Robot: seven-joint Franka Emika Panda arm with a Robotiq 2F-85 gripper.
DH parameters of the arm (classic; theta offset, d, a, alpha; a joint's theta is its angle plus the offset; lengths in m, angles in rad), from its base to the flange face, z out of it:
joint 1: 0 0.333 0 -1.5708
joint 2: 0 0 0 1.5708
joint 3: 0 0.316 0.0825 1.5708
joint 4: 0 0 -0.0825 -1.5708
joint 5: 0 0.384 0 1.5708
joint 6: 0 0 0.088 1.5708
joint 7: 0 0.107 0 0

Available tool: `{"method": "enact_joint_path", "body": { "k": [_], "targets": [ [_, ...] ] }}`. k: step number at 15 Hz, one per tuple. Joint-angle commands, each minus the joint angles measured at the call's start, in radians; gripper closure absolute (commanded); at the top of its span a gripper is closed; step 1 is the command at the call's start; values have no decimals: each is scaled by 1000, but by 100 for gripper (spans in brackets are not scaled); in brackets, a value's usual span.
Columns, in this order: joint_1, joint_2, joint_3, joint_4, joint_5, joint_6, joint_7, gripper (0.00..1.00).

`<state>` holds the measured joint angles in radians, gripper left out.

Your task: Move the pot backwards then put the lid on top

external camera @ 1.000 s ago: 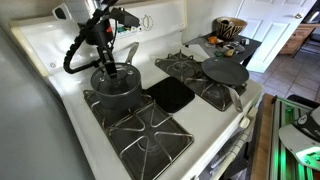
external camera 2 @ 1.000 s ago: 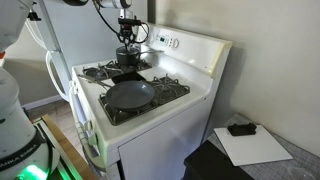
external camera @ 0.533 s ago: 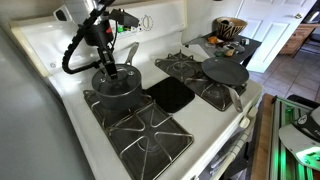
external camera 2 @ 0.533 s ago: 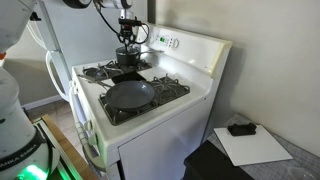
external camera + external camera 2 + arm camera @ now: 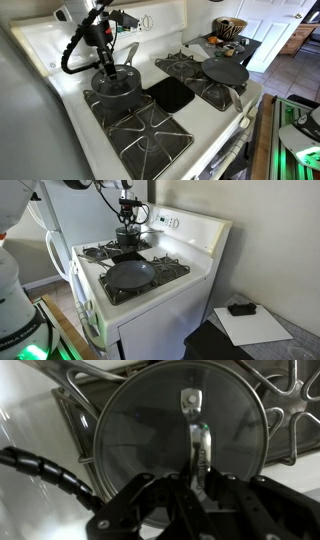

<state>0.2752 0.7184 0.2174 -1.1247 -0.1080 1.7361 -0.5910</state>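
The lid's edge lies level along the pot's rim (image 5: 121, 94) and closes the pot's round opening. My gripper will let go of the lid.
The dark grey pot (image 5: 116, 92) stands on the back burner, its silvery long handle (image 5: 129, 52) pointing toward the stove's back panel. In the wrist view the round dark lid (image 5: 150, 430) with a thin silvery rim fills the frame and lies level over the pot. My gripper (image 5: 198, 472) is shut on the lid's small metal handle (image 5: 191, 410). In both exterior views the gripper (image 5: 107, 66) (image 5: 125, 226) hangs straight down over the pot (image 5: 127, 240). The lid's rim rests on the pot.
A flat shallow dark pan (image 5: 225, 71) (image 5: 130, 275) with a pale handle sits on another burner. The white stove (image 5: 190, 250) has silvery grates and a raised back panel with knobs (image 5: 150, 20) close behind the pot. A cluttered counter (image 5: 228, 35) lies beyond the stove.
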Motion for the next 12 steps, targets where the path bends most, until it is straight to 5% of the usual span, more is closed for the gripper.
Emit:
{"method": "enact_joint_path", "body": {
  "k": [1,3,12],
  "targets": [
    [4,19,3,43,8,-36,5,74],
    [2,8,5,34,10,-33,1,70],
    [-8,-166,6,-82,7,31,22,0]
  ]
}}
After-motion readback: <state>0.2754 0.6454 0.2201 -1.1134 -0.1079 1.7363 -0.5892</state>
